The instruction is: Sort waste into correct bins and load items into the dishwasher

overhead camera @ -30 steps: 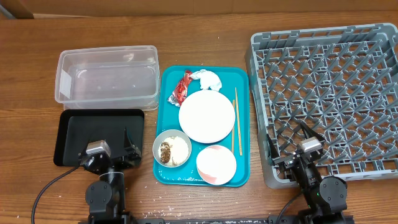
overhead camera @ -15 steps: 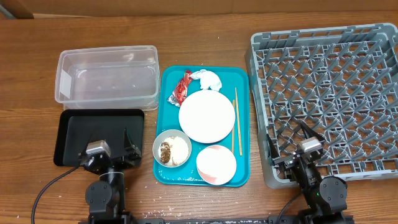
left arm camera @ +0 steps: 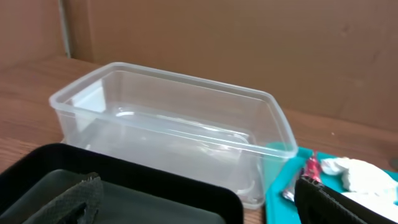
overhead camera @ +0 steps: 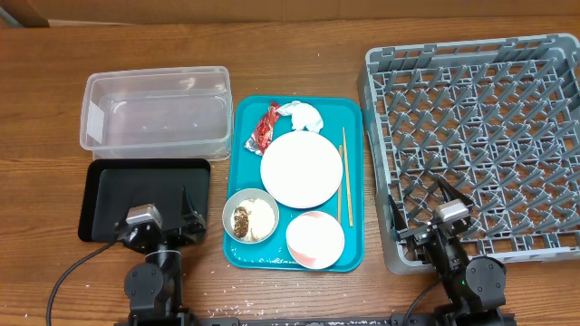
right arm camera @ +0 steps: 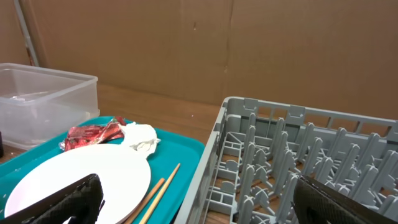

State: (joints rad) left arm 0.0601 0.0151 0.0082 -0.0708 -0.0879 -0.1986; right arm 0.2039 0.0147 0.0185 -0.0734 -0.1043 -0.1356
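Note:
I will next grab the pale cup on the near side of the tray by its rim (overhead camera: 293, 245) with my left gripper to load it, so its base stays free for handover to my right gripper.
On the teal tray (overhead camera: 355, 136) lie a red wrapper (overhead camera: 265, 127), a white tissue (overhead camera: 305, 115), a large white plate (overhead camera: 300, 169), chopsticks (overhead camera: 343, 172), a white bowl with rice and brown bits (overhead camera: 249, 215) and a pale pink plate (overhead camera: 314, 239). The clear tub (overhead camera: 156, 110) and black tray (overhead camera: 145, 187) sit to the left. The grey dish rack (overhead camera: 480, 136) is to the right. My left gripper (overhead camera: 166, 217) is open and empty over the black tray's near edge. My right gripper (overhead camera: 424, 210) is open and empty at the rack's near left corner.
The wooden table (overhead camera: 290, 45) runs behind everything, with a brown board wall (right arm camera: 249, 37) at the back. In the right wrist view the wrapper (right arm camera: 93, 135), tissue (right arm camera: 142, 137), plate (right arm camera: 81, 180), chopsticks (right arm camera: 158, 190) and rack (right arm camera: 298, 155) show.

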